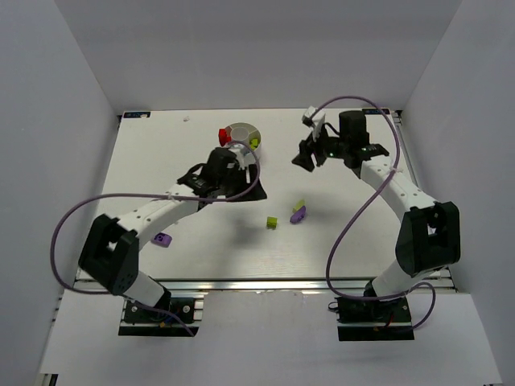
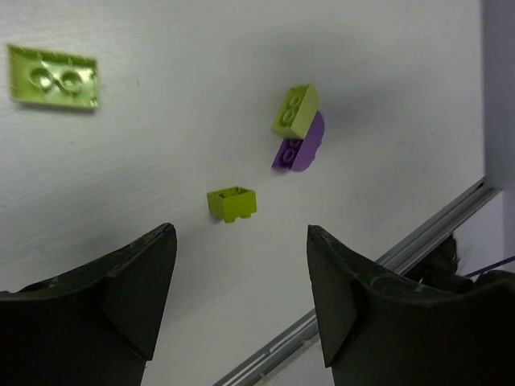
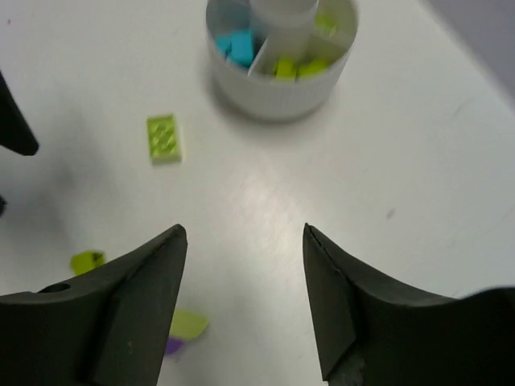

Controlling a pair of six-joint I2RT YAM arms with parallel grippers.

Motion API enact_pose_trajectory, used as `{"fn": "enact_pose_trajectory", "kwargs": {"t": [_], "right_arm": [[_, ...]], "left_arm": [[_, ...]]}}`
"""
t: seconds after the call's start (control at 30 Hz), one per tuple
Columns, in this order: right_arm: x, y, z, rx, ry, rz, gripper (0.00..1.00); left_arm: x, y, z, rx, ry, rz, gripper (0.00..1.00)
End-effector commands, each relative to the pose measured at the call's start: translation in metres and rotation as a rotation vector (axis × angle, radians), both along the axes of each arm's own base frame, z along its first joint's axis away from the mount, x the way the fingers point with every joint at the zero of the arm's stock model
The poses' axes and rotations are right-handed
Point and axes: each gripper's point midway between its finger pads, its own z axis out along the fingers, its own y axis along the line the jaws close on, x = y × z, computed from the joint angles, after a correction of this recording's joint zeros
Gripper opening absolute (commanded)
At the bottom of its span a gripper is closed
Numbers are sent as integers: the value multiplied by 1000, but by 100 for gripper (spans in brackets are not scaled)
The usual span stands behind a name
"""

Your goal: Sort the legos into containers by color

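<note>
My left gripper should grab the small lime green brick by its sides, so that the brick's studded side stays free to go into the dish (image 1: 241,129).
The round white dish (image 1: 241,129) stands at the back middle of the table; the right wrist view shows it (image 3: 273,92) with cyan bricks (image 3: 237,44) and lime bricks (image 3: 294,66) in separate wedges. A red piece (image 1: 224,134) sits at its left rim. A flat lime plate (image 3: 163,138) (image 2: 52,76) lies on the table beside the dish. A small lime brick (image 1: 273,222) (image 2: 232,203) and a lime brick on a purple one (image 1: 298,212) (image 2: 295,112) lie mid-table. My left gripper (image 2: 241,273) (image 1: 236,163) is open and empty just in front of the dish. My right gripper (image 3: 245,273) (image 1: 307,158) is open and empty to the dish's right.
A lone purple brick (image 1: 163,239) lies near the left arm's forearm. The table's metal front rail (image 2: 434,233) runs along the near edge. White walls enclose the table on three sides. Purple cables loop off both arms.
</note>
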Motion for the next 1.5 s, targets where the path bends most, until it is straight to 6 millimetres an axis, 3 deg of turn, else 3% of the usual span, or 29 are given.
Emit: {"fn": "enact_pose_trajectory", "kwargs": {"t": [0.0, 0.07, 0.3, 0.43, 0.67, 0.87, 1.0, 1.17, 1.33, 1.37, 1.43, 1.47], "right_arm": [[-45, -17, -22, 14, 192, -8, 67], [-54, -29, -38, 13, 230, -27, 67], [-73, -47, -40, 46, 218, -70, 62], [-78, -47, -41, 60, 225, -73, 61], [-85, -50, -44, 70, 229, -77, 61], [-85, -53, -43, 70, 223, -93, 61], [-87, -55, -44, 71, 226, -102, 60], [-88, -57, -43, 65, 220, -108, 60], [-87, -59, -42, 56, 204, -112, 56], [-87, -60, -41, 52, 196, -110, 49], [-87, -60, -41, 49, 190, -108, 36], [-87, -61, -42, 47, 188, -108, 23]], "left_arm": [[-13, -15, -20, 124, 74, -46, 75], [-26, -22, -48, 225, 138, -56, 75], [-47, -47, -83, 358, 215, -8, 74], [-44, -52, -95, 418, 213, 10, 72], [-24, -59, -97, 466, 152, 34, 71], [-21, -63, -109, 501, 162, 16, 65], [-18, -61, -105, 507, 149, 22, 57], [-16, -58, -95, 512, 125, 32, 37], [10, -52, -51, 502, 18, 71, 20], [23, -55, -32, 478, -17, 87, 16], [45, -45, -14, 480, -53, 109, 12], [60, -46, 7, 453, -90, 129, 10]]}}
